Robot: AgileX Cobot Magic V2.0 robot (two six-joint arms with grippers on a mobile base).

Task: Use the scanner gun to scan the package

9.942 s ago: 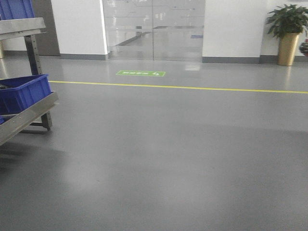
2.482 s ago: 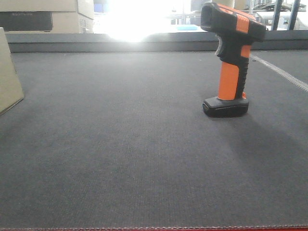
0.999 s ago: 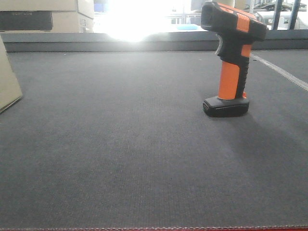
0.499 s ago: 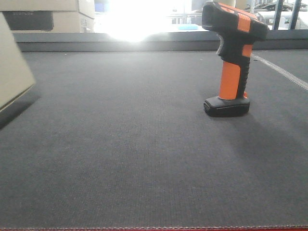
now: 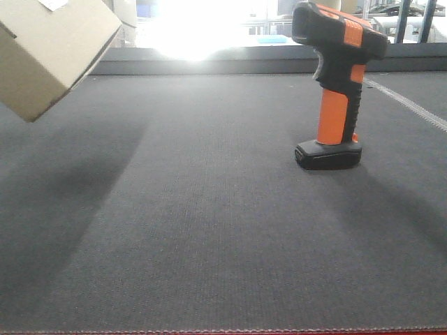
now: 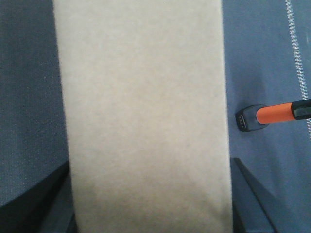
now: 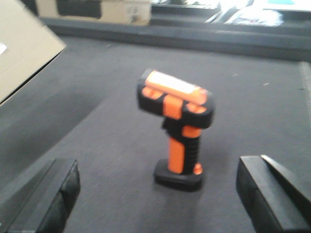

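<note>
I next need to grab the scanner gun with my right gripper by its orange handle [image 5: 333, 116], so that I can aim it at the package [image 5: 49, 49].
The package [image 5: 49, 49], a plain tan cardboard box, hangs tilted above the grey mat at the upper left of the front view. In the left wrist view it fills the middle [image 6: 143, 116], and my left gripper [image 6: 150, 204] is shut on it, with a dark finger [image 6: 250, 191] showing at each lower side. The scanner gun [image 5: 335, 84], black with an orange handle, stands upright on its flat foot at the right. In the right wrist view it stands [image 7: 180, 126] ahead of my right gripper [image 7: 158, 199], which is open and apart from it.
The grey mat [image 5: 209, 209] ends at a raised dark ledge [image 5: 244, 66] at the back. Cardboard boxes with a dark panel [image 7: 92, 9] sit beyond the ledge. A white stitched line [image 5: 412, 105] runs along the mat's right side. Strong glare fills the background.
The package has come up off the mat at the left, tilted and moved further into the front view. The scanner gun has not moved.
</note>
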